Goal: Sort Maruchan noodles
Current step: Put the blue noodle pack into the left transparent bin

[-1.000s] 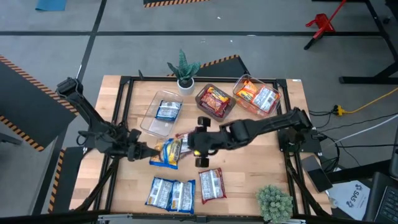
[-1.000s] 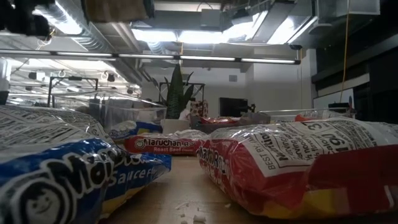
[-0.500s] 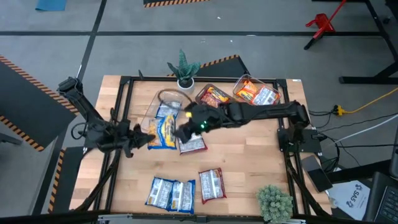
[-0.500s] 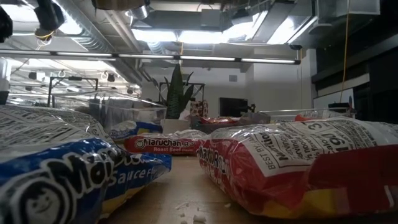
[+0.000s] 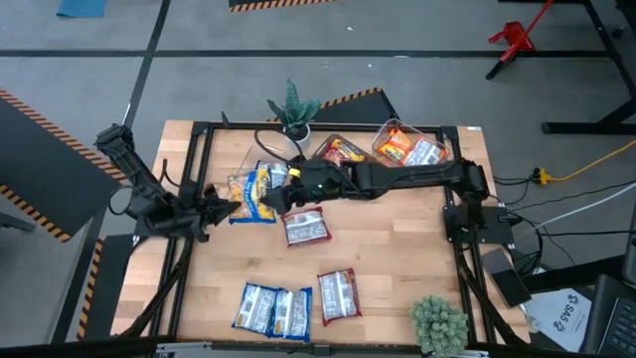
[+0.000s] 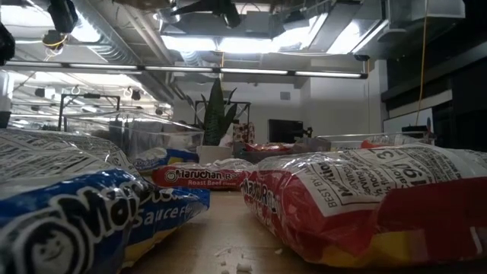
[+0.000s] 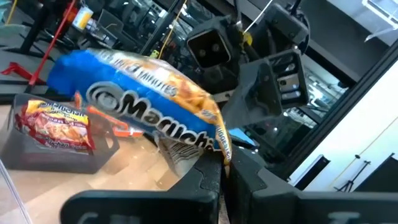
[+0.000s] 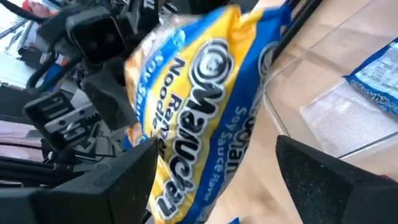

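Observation:
Next, my right gripper grips the blue-and-yellow packet by its Maruchan-lettered middle (image 5: 244, 195) to sort it into the clear bin (image 5: 260, 153).
One blue-and-yellow Maruchan noodle packet (image 5: 253, 187) hangs in the air beside the clear bin (image 8: 329, 109), which holds another blue packet. My left gripper (image 5: 221, 206) is shut on it from the table's left side. My right gripper (image 5: 283, 192) is open on the packet's other side, its fingers (image 8: 323, 174) wide apart around the packet (image 8: 199, 106). A red packet (image 5: 306, 228) lies flat on the table just nearer. Three more packets (image 5: 291, 310) lie flat near the front edge. My left gripper pinches the packet's edge seam (image 7: 219, 149) between its two fingers (image 7: 205, 180). The fingers come roughly level from the table's left side. The packet (image 7: 143, 106) stands out beyond the fingertips, lifted clear of the table. My right gripper: whether a finger touches the packet cannot be told.
At the back stand a bin of red packets (image 5: 343, 154) and a bin of orange packets (image 5: 412, 149). A potted plant (image 5: 294, 109) sits at the far edge, another (image 5: 437, 320) at the near right corner. Bare wood lies between the red packet and the front packets.
My left gripper has carried the blue-and-yellow packet up off the table and toward the far left, next to the clear bin. The red packet that lay by it stays on the table. My left gripper moved toward the far side, rising and rolling; my right gripper rolled too.

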